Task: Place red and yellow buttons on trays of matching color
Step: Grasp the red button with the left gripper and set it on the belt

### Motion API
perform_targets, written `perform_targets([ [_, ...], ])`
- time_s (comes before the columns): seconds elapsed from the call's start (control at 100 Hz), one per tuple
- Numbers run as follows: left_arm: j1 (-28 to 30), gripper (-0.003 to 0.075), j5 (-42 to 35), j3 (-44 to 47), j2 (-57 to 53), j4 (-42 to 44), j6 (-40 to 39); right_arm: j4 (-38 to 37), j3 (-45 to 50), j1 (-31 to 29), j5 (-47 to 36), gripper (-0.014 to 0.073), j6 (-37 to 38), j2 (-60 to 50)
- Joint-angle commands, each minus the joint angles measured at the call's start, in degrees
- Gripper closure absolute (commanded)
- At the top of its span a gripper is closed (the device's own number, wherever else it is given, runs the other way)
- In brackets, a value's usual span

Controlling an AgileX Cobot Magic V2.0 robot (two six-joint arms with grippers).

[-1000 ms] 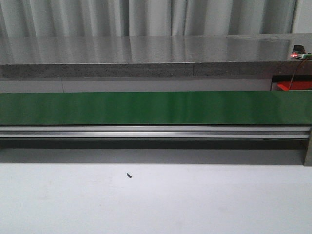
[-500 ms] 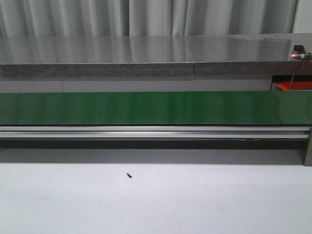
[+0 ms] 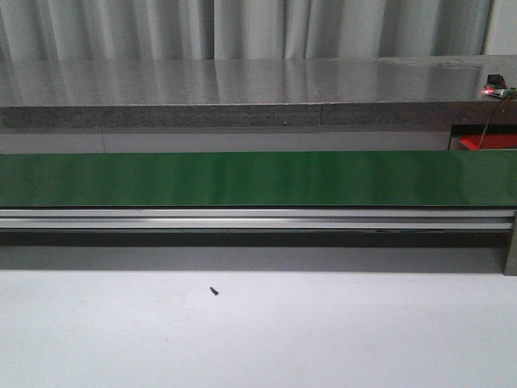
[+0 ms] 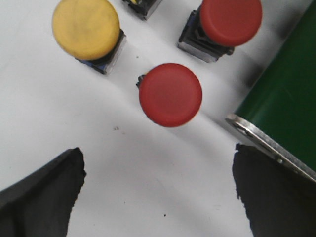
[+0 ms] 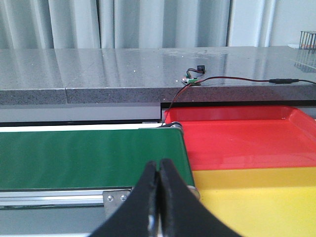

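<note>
The red button [image 4: 170, 95] is beyond my left gripper's fingers in the left wrist view, so it is too early to close. My left gripper should lower about 3 cm and move about 3 cm across toward it first, then close.
In the left wrist view, my left gripper [image 4: 158, 192] hangs open above the white table, its dark fingers [image 4: 42, 197] wide apart with nothing between them. Just beyond them stands a red button [image 4: 170, 94]. Farther off are a second red button [image 4: 230, 20] and a yellow button [image 4: 86, 28], each on a dark base. In the right wrist view, my right gripper [image 5: 159, 168] is shut and empty, near the conveyor's end. The red tray [image 5: 237, 140] and the yellow tray [image 5: 256, 202] lie side by side past that end. A sliver of the red tray [image 3: 489, 143] shows in the front view.
A green conveyor belt [image 3: 258, 179] on a metal rail runs across the front view, with a grey stone counter [image 3: 242, 93] behind it. A small dark screw [image 3: 214, 291] lies on the white table. The belt's end [image 4: 281, 108] is beside the buttons. A wired board [image 5: 190, 80] sits on the counter.
</note>
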Motion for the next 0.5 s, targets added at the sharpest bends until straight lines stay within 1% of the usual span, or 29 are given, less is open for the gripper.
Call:
perform_targets([
  [0.0,0.0,0.0120,-3.1,-2.0,-0.1,-0.4,-0.7,-0.7,-1.0,-0.2,-4.1,0.0700,-0.4,-0.7],
  [0.36,0.0,0.0125,-10.7,-2.0,4.3,-2.1,-0.7,-0.7,-1.0,-0.2,-4.1,0.0700,-0.4,-0.7],
  [0.41,-0.1,0.0146,-11.3,-2.0,4.3,-2.3,-0.7,-0.7,-1.0,-0.2,-4.1,0.0700,-0.4,-0.7],
  [0.49,-0.2,0.0208,-12.1,-2.0,4.3,-2.3,-0.5,-0.7,-1.0,-0.2,-4.1,0.0700,-0.4,-0.7],
])
